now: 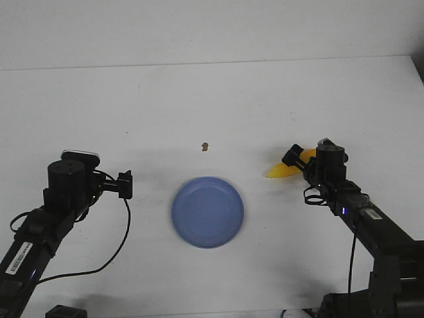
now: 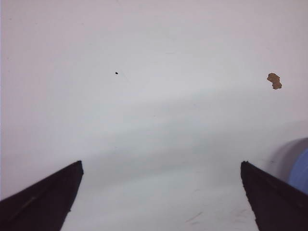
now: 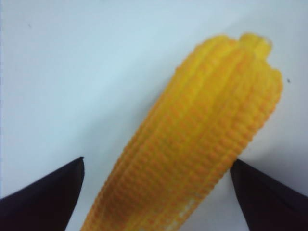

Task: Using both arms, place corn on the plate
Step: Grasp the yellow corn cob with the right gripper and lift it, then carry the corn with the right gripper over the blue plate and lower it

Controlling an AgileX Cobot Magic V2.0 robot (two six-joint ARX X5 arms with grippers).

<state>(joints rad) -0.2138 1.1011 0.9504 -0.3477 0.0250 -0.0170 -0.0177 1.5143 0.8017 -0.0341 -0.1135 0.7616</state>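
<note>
My right gripper closes next, since the gripper's fingers reach down on either side of the yellow corn [image 1: 279,171]. Closing now would catch the corn.
The yellow corn [image 1: 279,171] lies on the white table right of the blue plate [image 1: 208,212], its far end hidden by my right gripper [image 1: 296,158]. In the right wrist view the corn [image 3: 202,139] lies between the two black fingers of my right gripper [image 3: 158,161]. The jaws are open around it, with a gap on one side. My left gripper [image 1: 124,184] hovers left of the plate. In the left wrist view it [image 2: 161,166] is open and empty over bare table. The plate's rim [image 2: 301,171] shows at the edge of that view.
A tiny brown speck [image 1: 205,146] lies on the table beyond the plate; it also shows in the left wrist view [image 2: 274,81]. Black cables hang from both arms near the front table edge.
</note>
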